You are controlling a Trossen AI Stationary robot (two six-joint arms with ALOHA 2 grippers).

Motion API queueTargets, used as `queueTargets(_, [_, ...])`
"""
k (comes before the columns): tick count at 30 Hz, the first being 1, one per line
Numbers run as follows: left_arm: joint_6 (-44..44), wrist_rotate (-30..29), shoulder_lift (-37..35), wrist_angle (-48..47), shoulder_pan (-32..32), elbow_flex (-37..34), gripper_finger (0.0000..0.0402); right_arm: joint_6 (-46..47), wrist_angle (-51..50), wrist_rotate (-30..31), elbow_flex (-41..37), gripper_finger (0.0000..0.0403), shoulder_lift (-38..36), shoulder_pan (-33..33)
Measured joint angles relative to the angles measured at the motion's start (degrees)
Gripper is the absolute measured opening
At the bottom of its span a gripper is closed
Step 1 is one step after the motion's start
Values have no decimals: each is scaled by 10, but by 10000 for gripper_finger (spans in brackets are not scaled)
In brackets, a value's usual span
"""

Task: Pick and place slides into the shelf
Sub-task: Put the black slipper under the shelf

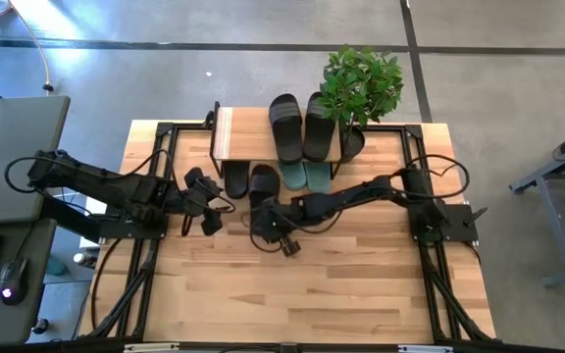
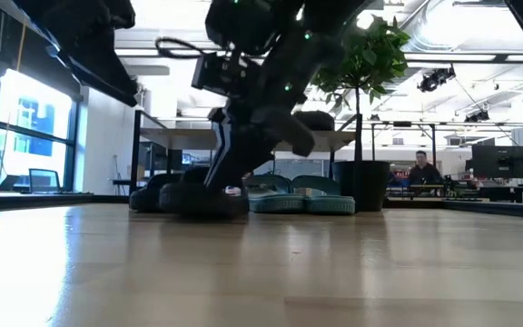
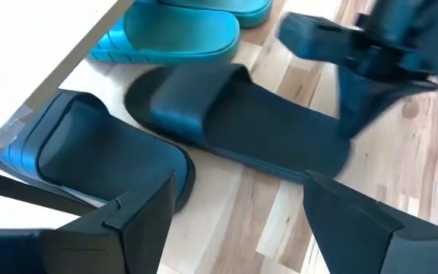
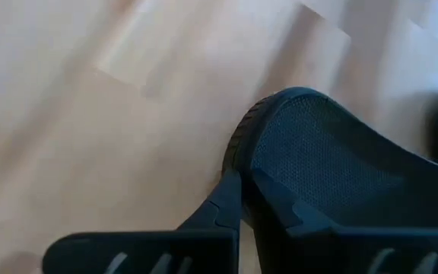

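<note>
My right gripper moves the toe [image 1: 263,170] of the black slide under the plank before releasing it, as the toe is short of the plank's near edge [image 1: 263,161].
The shelf [image 1: 246,130] stands at the table's far edge with two black slides [image 1: 300,126] on its plank. Below it, on the table, lie the sage-green pair [image 1: 303,176] [image 3: 181,34] and a black slide [image 1: 235,179] [image 3: 105,160]. Another black slide [image 1: 263,183] [image 3: 234,125] lies with its toe toward the shelf. My right gripper [image 1: 271,218] [image 4: 261,209] is shut on this slide's heel. My left gripper [image 1: 214,201] [image 3: 234,221] hovers open just left of it, near the heels of both black slides. My right gripper pinches the black slide's heel end [image 4: 295,114] between its two fingers. One finger [image 4: 223,205] is on the outer side of the heel rim and the other on the textured footbed. The fingers come slanting down from the table's right side. The slide lies flat on the table [image 3: 280,144].
A potted plant [image 1: 361,83] stands at the shelf's right end. Black frame rails [image 1: 155,176] run along the table's left and right sides. Bare wood [image 1: 292,294] stretches toward the near edge. A person [image 2: 420,168] sits far back in the room.
</note>
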Motion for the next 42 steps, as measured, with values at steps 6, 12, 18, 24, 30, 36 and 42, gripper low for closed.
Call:
queueTargets(6, [0, -4, 0, -1, 0, 0, 269, 4, 0, 22, 0, 0, 0, -30])
queueTargets(12, [-1, -8, 0, -1, 0, 0, 269, 48, 0, 22, 0, 0, 0, -51])
queueTargets(18, [-2, -10, 0, 0, 0, 0, 269, 144, 0, 20, 0, 0, 0, -62])
queueTargets(24, [-2, -10, 0, 0, 0, 0, 269, 200, -5, 54, 0, 0, 0, -62])
queueTargets(30, [-3, -10, 0, 0, 0, 0, 269, 211, -9, 49, 0, 0, 0, -63])
queueTargets(36, [-3, -10, 0, 0, 0, 0, 269, 250, -10, 48, 0, 0, 0, -59])
queueTargets(42, [-3, -6, 0, 0, 0, 0, 269, 266, -13, 42, 0, 33, 0, -59])
